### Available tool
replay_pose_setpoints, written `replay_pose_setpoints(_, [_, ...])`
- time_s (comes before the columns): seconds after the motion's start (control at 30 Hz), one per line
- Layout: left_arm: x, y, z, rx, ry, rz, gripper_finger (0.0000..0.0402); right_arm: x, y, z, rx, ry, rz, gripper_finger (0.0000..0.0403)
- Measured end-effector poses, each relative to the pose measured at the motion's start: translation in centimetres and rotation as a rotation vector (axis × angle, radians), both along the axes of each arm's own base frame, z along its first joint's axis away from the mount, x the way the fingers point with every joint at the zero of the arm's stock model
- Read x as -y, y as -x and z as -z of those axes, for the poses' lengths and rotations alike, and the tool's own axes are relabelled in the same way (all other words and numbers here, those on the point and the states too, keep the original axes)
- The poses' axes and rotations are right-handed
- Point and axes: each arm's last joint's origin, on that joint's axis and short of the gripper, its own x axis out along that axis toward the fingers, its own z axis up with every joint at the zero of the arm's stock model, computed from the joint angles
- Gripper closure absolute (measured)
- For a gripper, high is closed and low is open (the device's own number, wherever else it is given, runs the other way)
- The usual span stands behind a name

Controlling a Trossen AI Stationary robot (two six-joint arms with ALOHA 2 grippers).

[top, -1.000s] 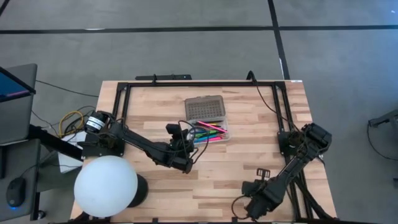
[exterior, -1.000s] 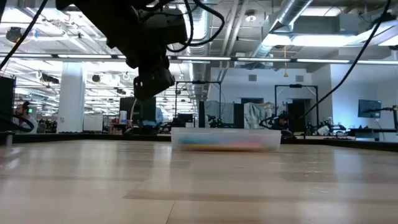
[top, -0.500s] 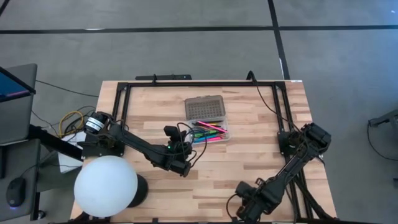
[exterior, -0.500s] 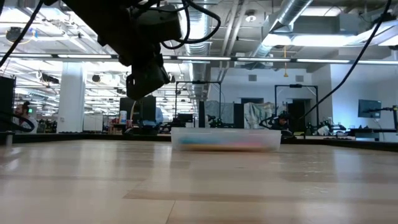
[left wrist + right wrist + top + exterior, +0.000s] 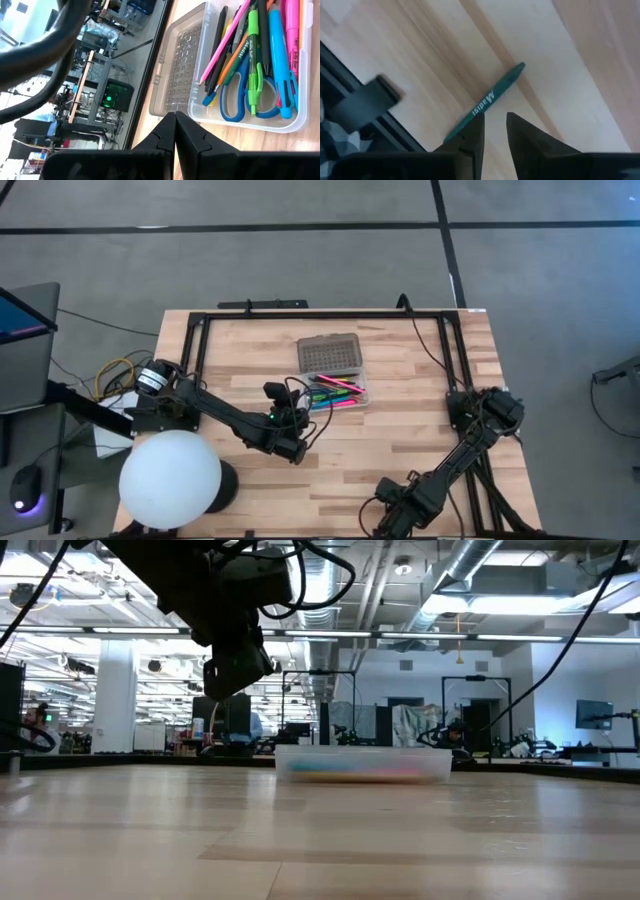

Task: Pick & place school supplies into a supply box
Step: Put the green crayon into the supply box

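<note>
I need to grip the green crayon by its lettered body [image 5: 483, 103] next with my right gripper, so that the crayon can go in the supply box's tray.
The supply box's clear tray [image 5: 340, 393] sits mid-table with its grey grid lid [image 5: 328, 355] open flat toward the far edge. In the tray [image 5: 295, 112] lie several pens and markers [image 5: 255, 55] and blue-handled scissors [image 5: 235, 92]. My left gripper [image 5: 175, 116] is shut and hovers above the table just left of the tray [image 5: 290, 412]. My right gripper [image 5: 495, 122], slightly open, hangs by the near edge [image 5: 392, 505] over a green crayon [image 5: 492, 97] lying flat on the wood. One crayon end runs beside one fingertip [image 5: 475, 125]. I cannot tell whether they touch.
A large white sphere [image 5: 170, 478] stands at the table's near left corner. A black frame [image 5: 320, 314] runs along the far and side edges; a black bar [image 5: 365, 102] shows near the green crayon. Bare wood lies between the tray and the near edge.
My right gripper has moved toward the near edge and a little left, its arm stretching lower along the right side. My left gripper drew back slightly from the tray toward the near left, then held still. The box and its contents have not moved.
</note>
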Motion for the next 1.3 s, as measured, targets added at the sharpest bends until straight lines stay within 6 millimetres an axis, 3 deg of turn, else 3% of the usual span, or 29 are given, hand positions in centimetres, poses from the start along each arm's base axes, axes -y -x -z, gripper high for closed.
replay_pose_setpoints(0.47, [0.0,0.0,0.0,0.008,0.005,-0.004,0.0401,0.2,-1.1,-0.1,0.057,-0.033,0.01,0.0293])
replay_pose_setpoints(1.0, [0.0,0.0,0.0,0.01,0.006,-0.004,0.0401,1.0,0.0,1.2,-0.028,0.014,0.088,0.0249])
replay_pose_setpoints(1.3, [0.0,0.0,0.0,0.009,0.006,-0.004,0.0401,0.7,0.6,1.3,-0.086,-0.01,0.096,0.0255])
